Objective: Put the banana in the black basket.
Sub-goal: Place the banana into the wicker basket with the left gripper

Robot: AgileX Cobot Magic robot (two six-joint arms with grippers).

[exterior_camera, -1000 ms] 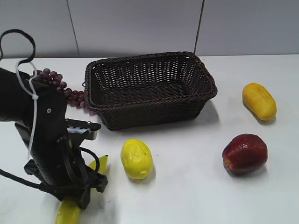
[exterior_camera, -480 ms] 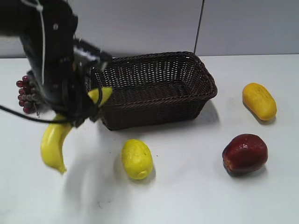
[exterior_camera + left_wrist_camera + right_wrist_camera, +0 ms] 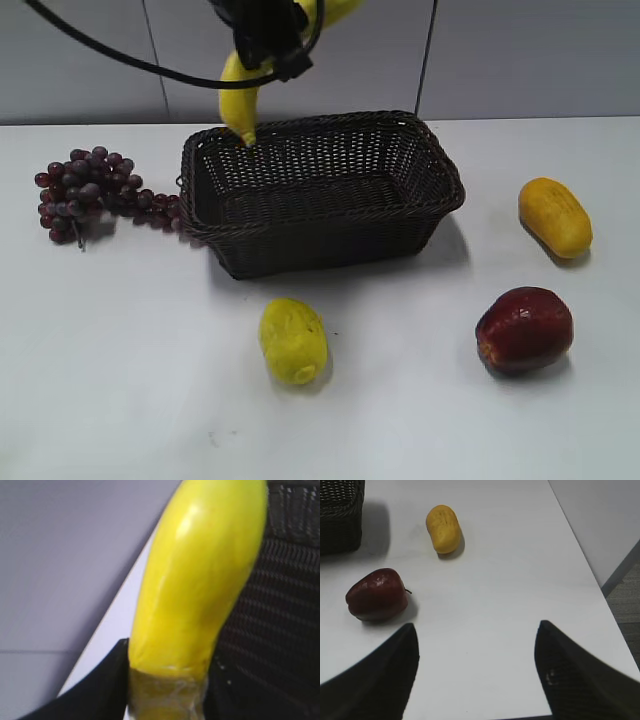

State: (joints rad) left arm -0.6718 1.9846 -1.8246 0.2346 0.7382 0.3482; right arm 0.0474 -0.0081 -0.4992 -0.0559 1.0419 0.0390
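Note:
My left gripper keeps hold of the banana for now, until it is lower, since the banana hangs high above the black basket's rim point(image 3: 300, 130).
My left gripper point(image 3: 268, 35) is shut on the banana point(image 3: 240, 100) and holds it high above the back left corner of the black basket point(image 3: 320, 190), dark tip pointing down at the rim. In the left wrist view the banana point(image 3: 200, 575) fills the frame between my black fingers point(image 3: 100, 685), with the basket weave point(image 3: 280, 605) to its right. My right gripper point(image 3: 475, 645) is open and empty over bare table, out of the exterior view.
A lemon point(image 3: 292, 340) lies in front of the basket. A bunch of purple grapes point(image 3: 90, 190) lies to its left. A dark red fruit point(image 3: 524, 328) and an orange-yellow oblong fruit point(image 3: 555, 215) lie at the right; both show in the right wrist view point(image 3: 376, 594) point(image 3: 443, 528).
My left gripper has lifted the banana from the front left of the table and carried it up and back to above the basket's back left corner. The grapes are uncovered.

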